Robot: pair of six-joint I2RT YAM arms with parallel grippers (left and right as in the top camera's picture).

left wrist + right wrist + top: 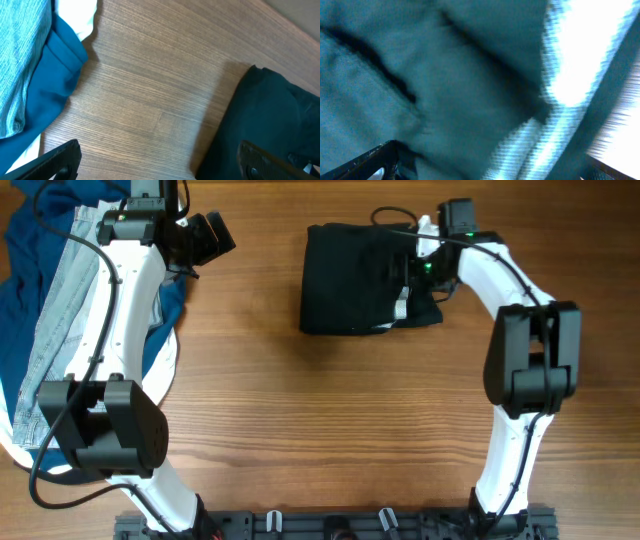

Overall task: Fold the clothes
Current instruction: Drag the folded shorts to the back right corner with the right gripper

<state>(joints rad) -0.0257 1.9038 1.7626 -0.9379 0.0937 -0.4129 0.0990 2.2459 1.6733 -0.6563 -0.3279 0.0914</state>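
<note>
The robot's right gripper should next grab the layered edge showing pale lining, so that it can set the shorts aside still folded.
The black shorts [350, 280] lie folded into a rough square at the back middle of the wooden table. A strip of pale grey lining [400, 305] shows at their right edge. My right gripper [412, 280] is open and sits low over that right edge. In the right wrist view dark fabric [445, 75] and the pale lining [570, 65] fill the space between its spread fingers [490, 167]. My left gripper [205, 238] is open and empty, at the back left, apart from the shorts. In the left wrist view [160, 162] it hovers over bare wood with the shorts [270, 110] to its right.
Light-blue denim jeans [60, 310] and a dark blue garment [25, 250] are piled on a white cloth [165, 365] at the left edge, under the left arm. They also show in the left wrist view, the jeans [20, 50] beside the blue garment [50, 85].
</note>
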